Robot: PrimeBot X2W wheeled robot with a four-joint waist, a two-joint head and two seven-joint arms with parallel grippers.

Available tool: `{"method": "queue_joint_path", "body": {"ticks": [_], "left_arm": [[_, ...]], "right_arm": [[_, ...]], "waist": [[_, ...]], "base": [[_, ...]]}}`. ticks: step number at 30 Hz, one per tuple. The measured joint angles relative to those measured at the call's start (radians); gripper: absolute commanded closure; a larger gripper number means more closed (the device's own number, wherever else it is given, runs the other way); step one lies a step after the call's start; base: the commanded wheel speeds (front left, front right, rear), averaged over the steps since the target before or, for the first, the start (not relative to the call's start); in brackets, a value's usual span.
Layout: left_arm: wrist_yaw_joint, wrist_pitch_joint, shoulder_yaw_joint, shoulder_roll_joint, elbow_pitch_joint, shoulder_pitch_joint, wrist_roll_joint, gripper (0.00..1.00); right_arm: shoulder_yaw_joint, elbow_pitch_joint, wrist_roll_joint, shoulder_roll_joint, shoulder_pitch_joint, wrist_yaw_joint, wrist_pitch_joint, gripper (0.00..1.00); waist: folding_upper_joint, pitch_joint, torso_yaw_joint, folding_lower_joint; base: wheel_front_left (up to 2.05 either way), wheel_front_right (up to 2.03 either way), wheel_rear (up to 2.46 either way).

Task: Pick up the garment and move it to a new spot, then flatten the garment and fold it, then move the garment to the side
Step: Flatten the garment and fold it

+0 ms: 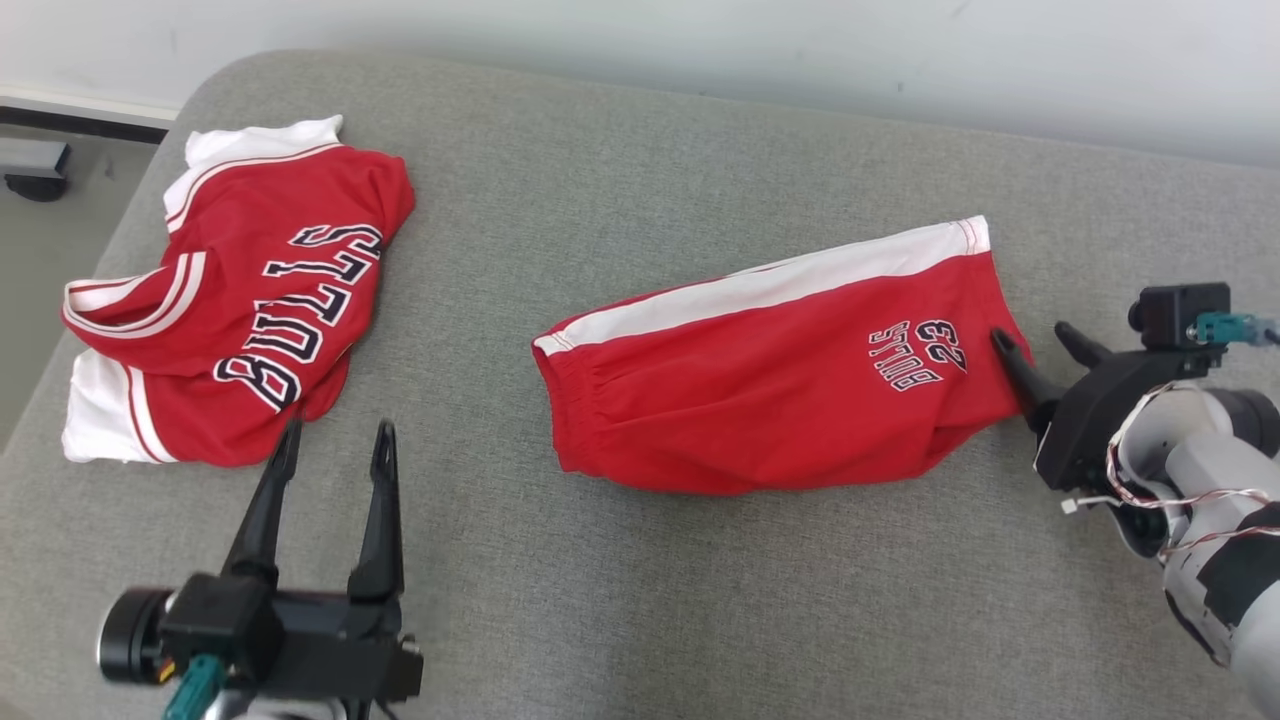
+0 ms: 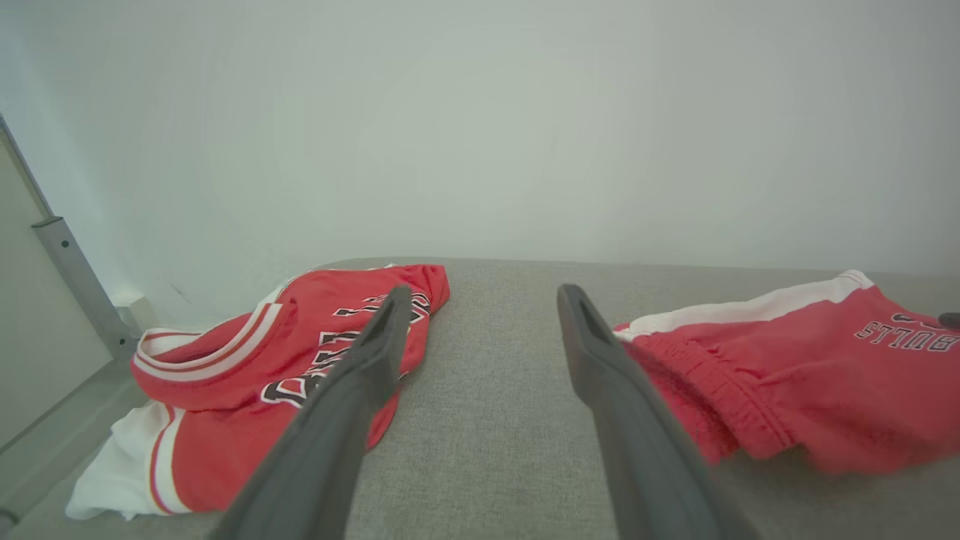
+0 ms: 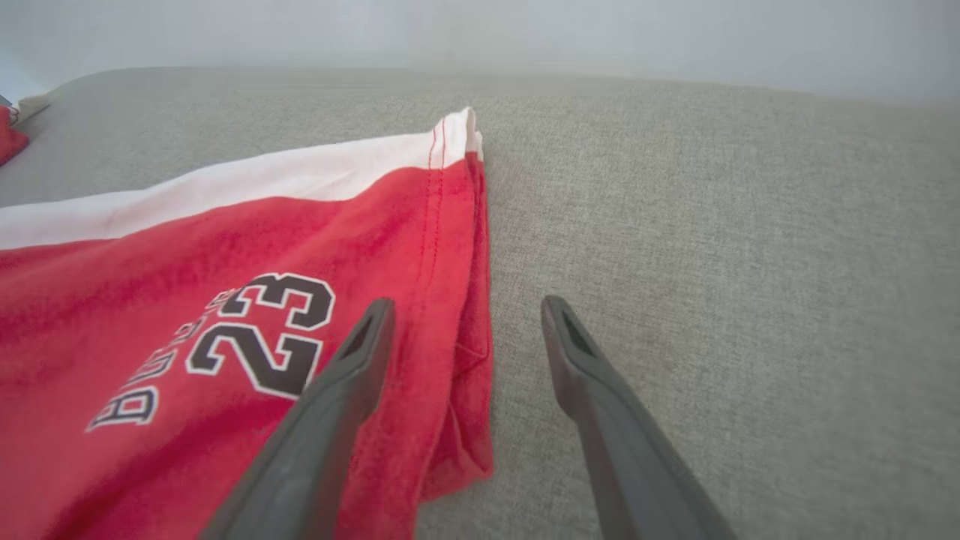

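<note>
The robot's right gripper next needs to pick up the shorts by their folded leg hem [image 1: 998, 348], so that it can fold the shorts [image 1: 780, 390] over toward the waistband.
The garment, a pair of red shorts [image 1: 780, 390] with a white side stripe and "BULLS 23" print, lies folded lengthwise in the middle of the grey padded surface [image 1: 650, 600]. My right gripper [image 1: 1032, 335] is open at the shorts' right-hand hem. In the right wrist view its jaws [image 3: 466, 304] straddle the hem edge of the shorts [image 3: 225, 300], one finger above the red cloth, the other above bare grey fabric. Over the front left of the surface, my left gripper [image 1: 337, 430] stands open and empty, between the shorts [image 2: 787, 375] and a red jersey [image 2: 300, 352].
A crumpled red and white "BULLS" jersey [image 1: 240, 300] lies at the far left, close to the surface's left edge. A pale wall runs along the back. Floor and a dark stand [image 1: 35, 165] show beyond the left corner. Bare grey fabric lies in front of and behind the shorts.
</note>
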Motion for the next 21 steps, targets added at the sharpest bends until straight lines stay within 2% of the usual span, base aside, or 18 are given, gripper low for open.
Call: {"method": "queue_joint_path", "body": {"ticks": [11,12,13,14,21], "left_arm": [[-0.032,0.000,0.037,-0.045,0.025,0.058,0.035,0.00],[-0.032,0.000,0.037,-0.045,0.025,0.058,0.035,0.00],[-0.033,0.000,0.036,-0.046,0.028,0.058,0.036,0.00],[-0.033,0.000,0.036,-0.047,0.032,0.058,0.037,0.00],[-0.042,0.000,0.028,-0.052,0.070,0.088,0.044,0.00]], "right_arm": [[0.027,0.081,0.007,0.056,0.011,0.000,0.073,0.00],[0.027,0.081,0.007,0.056,0.011,0.000,0.073,0.46],[0.029,0.085,0.012,0.060,0.012,0.000,0.086,0.71],[0.031,0.086,0.017,0.063,0.013,0.000,0.098,1.00],[0.036,0.094,0.044,0.081,0.040,0.000,0.093,1.00]], "waist": [[0.0000,-0.019,0.018,0.0000],[0.0000,-0.019,0.018,0.0000],[-0.0001,-0.023,0.019,0.0000],[0.0000,-0.027,0.020,0.0000],[0.0000,-0.069,0.020,0.0001]], "base": [[0.00,0.00,0.00],[0.00,0.00,0.00],[0.00,0.00,0.00],[0.00,0.00,0.00],[0.00,0.00,0.00]]}}
